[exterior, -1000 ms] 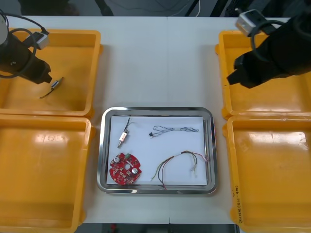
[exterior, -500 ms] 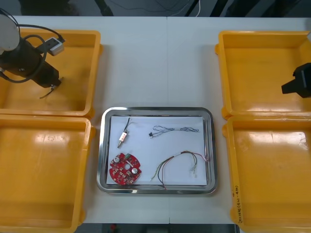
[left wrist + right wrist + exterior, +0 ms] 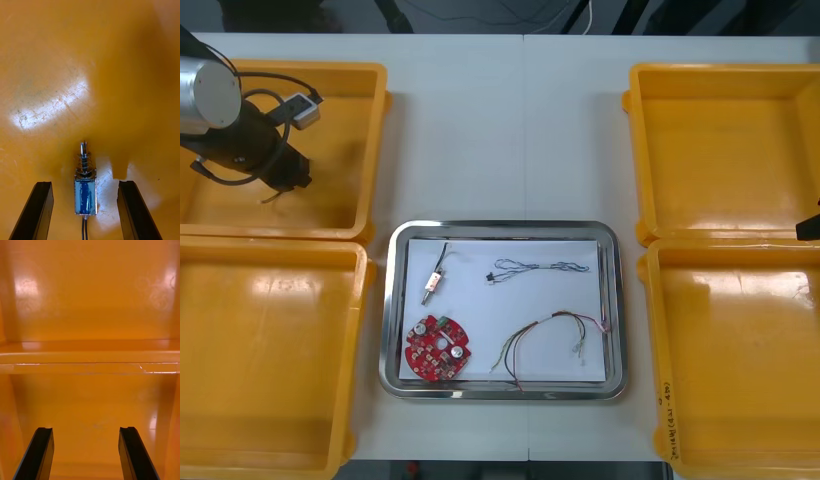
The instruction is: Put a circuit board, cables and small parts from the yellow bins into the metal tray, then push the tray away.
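Note:
My left gripper should next grab the small metal part by its flat-sided blue body (image 3: pixel 85 196), because a thin spring and plunger stick out of one end.
My left gripper (image 3: pixel 292 177) hangs low in the far left yellow bin (image 3: pixel 340 215). In the left wrist view it (image 3: pixel 85 183) is open, its fingers (image 3: pixel 37 210) standing either side of a small metal part (image 3: pixel 85 195) with a blue body and a spring, not touching it. The metal tray (image 3: pixel 393 300), white inside, holds a round red circuit board (image 3: pixel 438 348), another small metal part (image 3: pixel 433 283), a blue and white cable (image 3: pixel 540 267) and a red and yellow cable (image 3: pixel 550 335). My right gripper (image 3: pixel 86 429) is open with nothing between its fingers, above the rim (image 3: pixel 90 360) between the two right bins.
Near left bin (image 3: pixel 270 455) and both right bins (image 3: pixel 725 75) look bare. A sliver of the right arm (image 3: pixel 810 228) shows at the table's right edge. Bare table lies beyond the tray, between the far bins.
The right arm has pulled back to the right, off the far right bin. My left gripper has shifted right and down over the small metal part in its bin.

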You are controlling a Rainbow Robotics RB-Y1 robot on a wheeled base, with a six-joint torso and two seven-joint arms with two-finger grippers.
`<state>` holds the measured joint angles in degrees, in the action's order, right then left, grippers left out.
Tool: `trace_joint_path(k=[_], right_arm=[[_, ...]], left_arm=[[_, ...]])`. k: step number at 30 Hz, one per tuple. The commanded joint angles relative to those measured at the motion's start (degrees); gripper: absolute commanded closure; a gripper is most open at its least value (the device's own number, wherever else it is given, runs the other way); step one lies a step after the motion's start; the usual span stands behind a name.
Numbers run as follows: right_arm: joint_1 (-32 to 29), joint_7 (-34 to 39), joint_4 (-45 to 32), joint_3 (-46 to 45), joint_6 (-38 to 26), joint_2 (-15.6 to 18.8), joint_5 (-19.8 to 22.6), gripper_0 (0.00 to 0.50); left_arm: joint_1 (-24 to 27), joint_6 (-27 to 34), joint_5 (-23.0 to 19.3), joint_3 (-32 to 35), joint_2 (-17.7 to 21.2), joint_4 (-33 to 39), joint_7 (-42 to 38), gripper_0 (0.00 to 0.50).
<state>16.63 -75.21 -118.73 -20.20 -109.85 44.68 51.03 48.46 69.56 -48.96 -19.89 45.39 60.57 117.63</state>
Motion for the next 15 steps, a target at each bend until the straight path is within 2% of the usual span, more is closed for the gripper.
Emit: trace_joint_path(k=[1,12,13,14,15], right_arm=[[-1.08,2.35,-2.30,-1.95,-0.15,2.60,-1.54,0.000],[-1.61,3.23,-2.74,-1.95,-0.15,2.69,-1.81,0.000],[-1.61,3.40,-2.83,-1.95,-0.15,2.69,-1.72,0.000],[-1.61,3.58,-3.00,-1.95,-0.15,2.69,-1.81,0.000],[-1.61,3.67,-3.09,-1.95,-0.15,2.69,-1.72,0.000]], left_arm=[[2.87,-2.41,-0.26,-1.46,-0.65,-1.42,2.43,0.000],[2.87,-3.99,-0.44,-2.61,-0.65,-2.21,2.87,0.000],[2.87,-3.99,-0.44,-2.52,-0.65,-2.21,2.78,0.112],[2.87,-3.99,-0.44,-2.52,-0.65,-2.21,2.78,0.380],[2.87,-3.99,-0.44,-2.61,-0.65,-2.21,2.78,0.500]])
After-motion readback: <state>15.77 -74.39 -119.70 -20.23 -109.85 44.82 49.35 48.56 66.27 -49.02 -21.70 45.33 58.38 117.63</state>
